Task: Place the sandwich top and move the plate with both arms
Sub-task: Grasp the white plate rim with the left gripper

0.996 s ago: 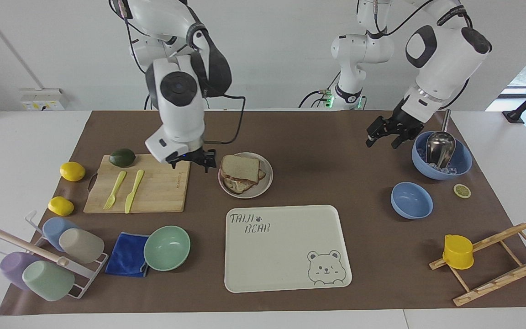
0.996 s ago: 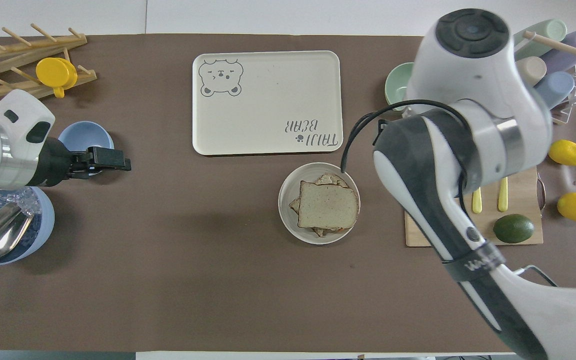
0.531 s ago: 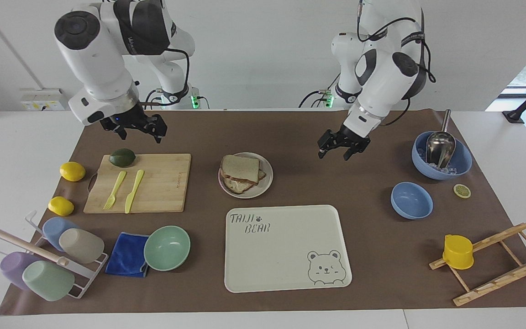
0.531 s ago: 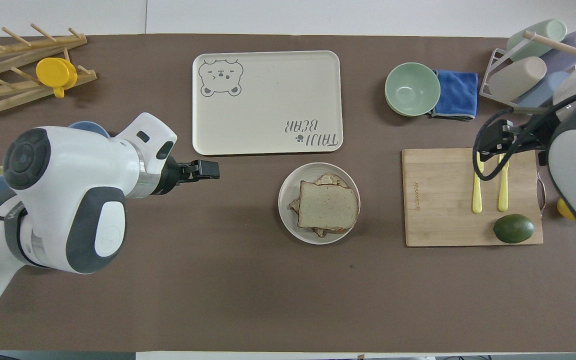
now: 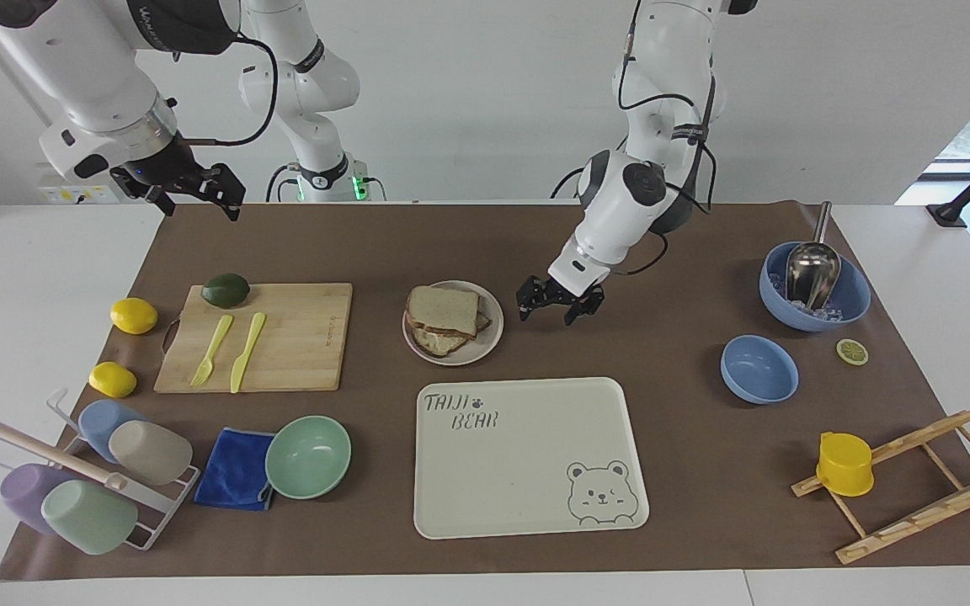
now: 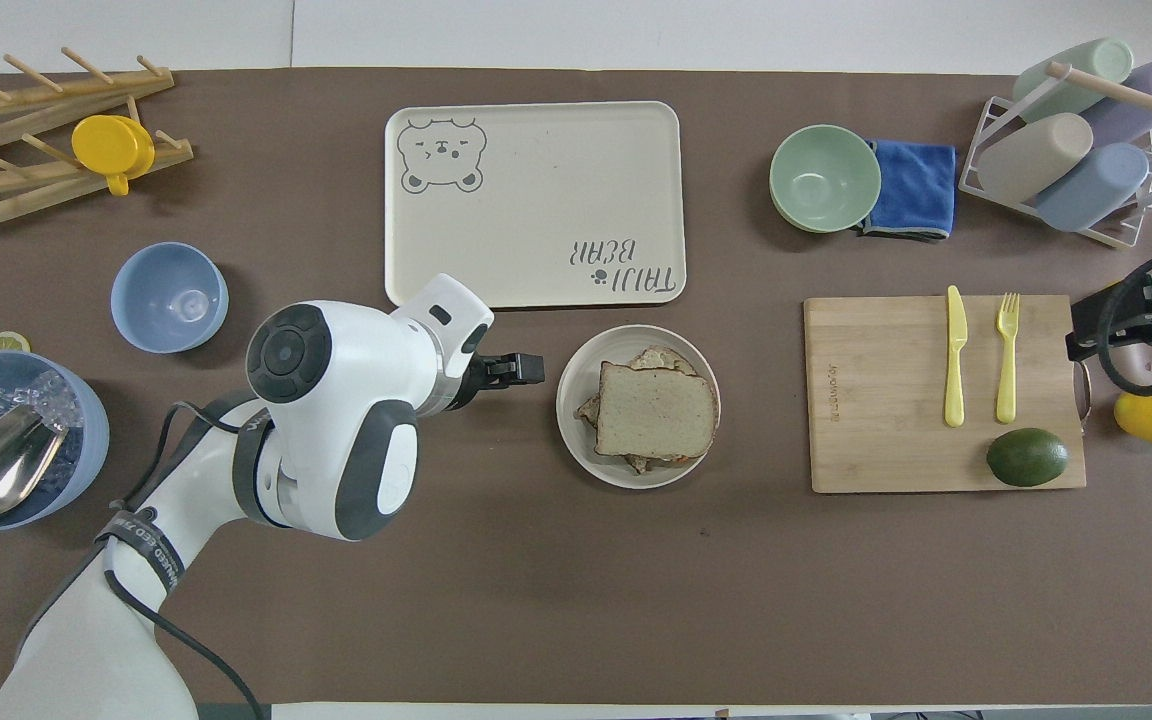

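Note:
The left gripper needs to grab the plate next by its bare rim, because the stacked sandwich covers the middle of the plate and fingers have room only at the plate's rim.
The sandwich top lies plain side up on the stacked sandwich on the plate, at the middle of the table. It also shows in the overhead view, as does the plate. My left gripper is open and empty. It hangs low over the mat just beside the plate's rim, on the left arm's side, and also shows from above. My right gripper is open and empty. It is raised over the mat's edge by the cutting board's handle.
The bear tray lies just farther from the robots than the plate. The cutting board with avocado, fork and knife lies beside the plate toward the right arm's end. Two blue bowls, one with a scoop, sit toward the left arm's end.
My right gripper has left the plate, rising and swinging out to its own end of the table. My left gripper has travelled from the ice bowl down to beside the plate.

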